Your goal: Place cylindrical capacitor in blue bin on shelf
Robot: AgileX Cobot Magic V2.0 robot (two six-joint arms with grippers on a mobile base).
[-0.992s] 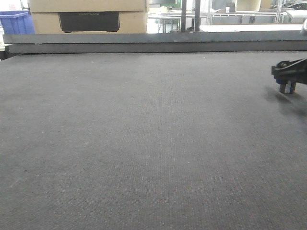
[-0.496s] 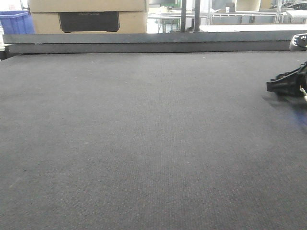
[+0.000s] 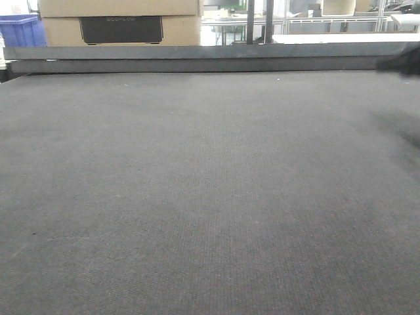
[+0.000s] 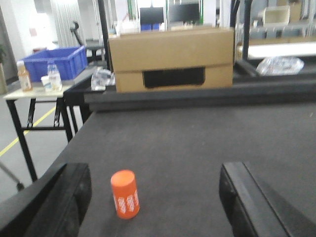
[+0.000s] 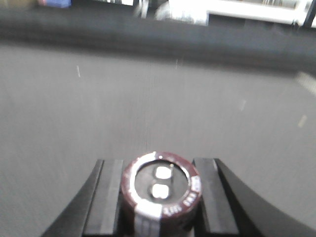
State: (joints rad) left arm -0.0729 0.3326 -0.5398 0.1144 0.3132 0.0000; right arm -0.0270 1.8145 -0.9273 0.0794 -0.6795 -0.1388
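Next, my left gripper grabs the orange cylinder by its curved side (image 4: 126, 199), which leaves the orange cylinder's flat top (image 4: 123, 175) free on the way to the blue bin.
In the right wrist view, the cylindrical capacitor (image 5: 160, 190) is a dark brown stub with a pale grey stripe. It stands end-on between the black fingers (image 5: 106, 197) of my right gripper (image 5: 160, 200), which is shut on it above the dark grey mat (image 5: 148, 98). My left gripper (image 4: 155, 197) hangs open just over the mat, its fingers (image 4: 59, 197) wide apart. An orange cylinder (image 4: 124, 194) stands upright between them, nearer the left finger and touching neither. Only the tip of my right gripper shows in the front view. The shelf and its blue bin are out of view.
A raised dark rail (image 3: 210, 58) borders the mat's far edge, with a cardboard box (image 3: 121, 23) behind it. A blue crate (image 4: 49, 61) and bottles (image 4: 23, 76) sit on a side table off the mat's left edge (image 4: 69, 143).
The right gripper, seen at the right edge of the front view with the capacitor, has risen and is still partly in that view.
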